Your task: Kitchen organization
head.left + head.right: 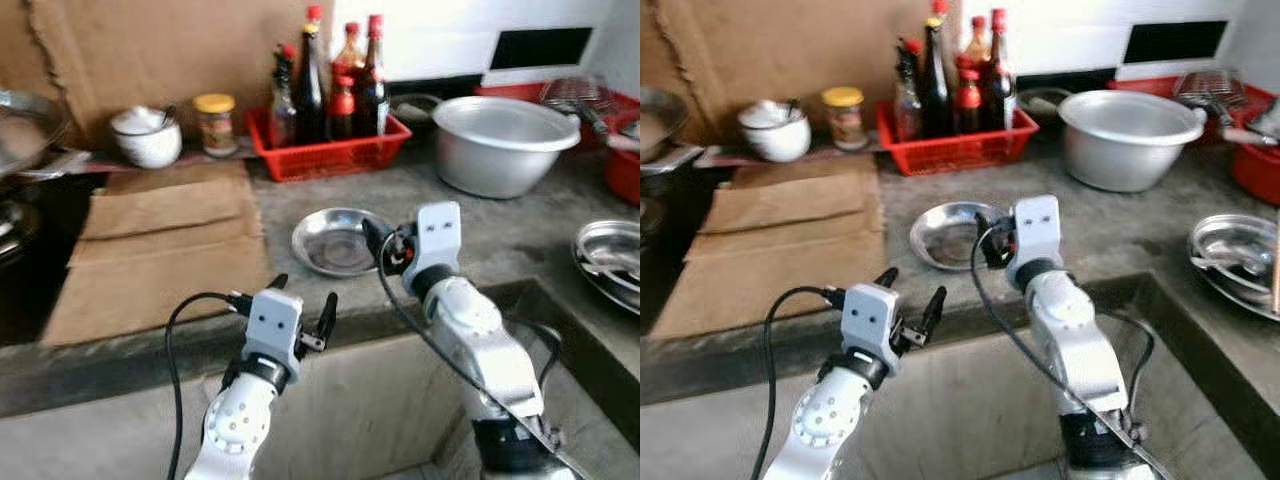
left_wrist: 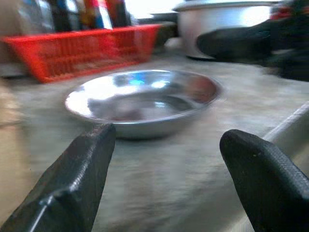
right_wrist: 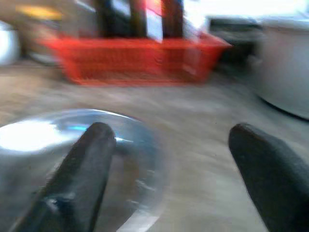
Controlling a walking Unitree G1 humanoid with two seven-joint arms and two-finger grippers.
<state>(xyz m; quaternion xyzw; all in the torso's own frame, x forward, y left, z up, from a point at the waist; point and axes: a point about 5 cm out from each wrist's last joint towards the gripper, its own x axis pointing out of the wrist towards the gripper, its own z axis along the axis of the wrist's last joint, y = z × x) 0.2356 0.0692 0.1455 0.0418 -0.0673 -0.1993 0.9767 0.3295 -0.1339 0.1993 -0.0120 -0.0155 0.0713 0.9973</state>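
Note:
Next, my right gripper grips the plate by its thin rim, since the plate's broad round dish is wider than my fingers' span.
A small shallow steel plate lies on the grey concrete counter, in front of the red basket. My right gripper is open at the plate's right rim, low over the counter. In the right wrist view one finger sits over the plate and the other over bare counter. My left gripper is open at the counter's front edge, pointing at the plate from a short way off, with nothing between its fingers.
A red basket of sauce bottles stands behind the plate. A large aluminium bowl is at the back right, another steel dish at the right edge. Cardboard, a white pot and a jar lie left. Pale cabinet fronts are below.

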